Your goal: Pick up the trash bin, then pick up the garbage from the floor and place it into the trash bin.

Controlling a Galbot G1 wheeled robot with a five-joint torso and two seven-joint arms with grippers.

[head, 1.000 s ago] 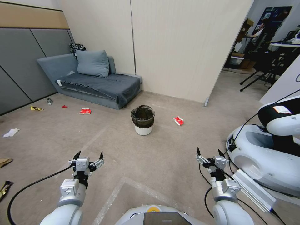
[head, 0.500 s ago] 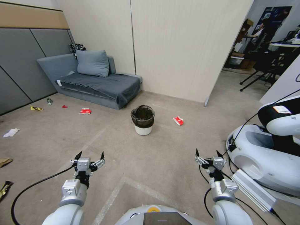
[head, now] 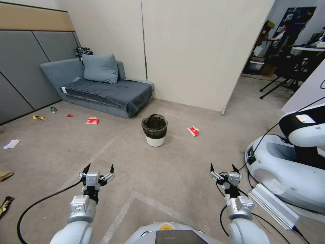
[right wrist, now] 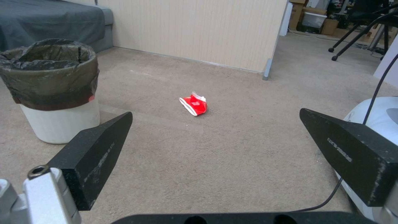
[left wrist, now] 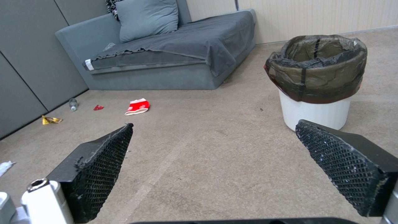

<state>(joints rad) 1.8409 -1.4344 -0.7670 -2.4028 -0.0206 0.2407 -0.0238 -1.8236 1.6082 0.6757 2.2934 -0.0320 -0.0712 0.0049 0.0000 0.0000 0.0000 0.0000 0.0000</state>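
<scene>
The trash bin's round body (head: 155, 140) is too wide for my fingers. Next, the left gripper grabs the trash bin by its thin, bag-covered rim (head: 144, 125).
The trash bin (head: 154, 130) is small, round and white with a black bag over its rim, and it stands upright on the carpet ahead of me. My left gripper (head: 100, 166) and right gripper (head: 222, 167) hover low in front of my body, both open, empty and well short of the bin. Garbage lies scattered on the floor: a red-and-white carton (head: 193, 130) right of the bin, another carton (head: 92, 120) by the sofa, a yellow wrapper (head: 39, 117), a small bottle (head: 53, 109), white tissue (head: 12, 144) and brown paper (head: 4, 175). The left wrist view frames the bin (left wrist: 317, 77) beyond its open gripper (left wrist: 215, 130). In the right wrist view, the bin (right wrist: 54, 90) and carton (right wrist: 194, 104) lie past the open gripper (right wrist: 215, 113).
A grey sofa (head: 101, 88) stands against the back left wall. A beige partition (head: 203, 51) ends at a post, with an office area behind. A second white robot base (head: 287, 166) with cables and a metal rail sits close on my right.
Both grippers have edged slightly inward and back toward my body. They stay open. The bin and litter have not moved.
</scene>
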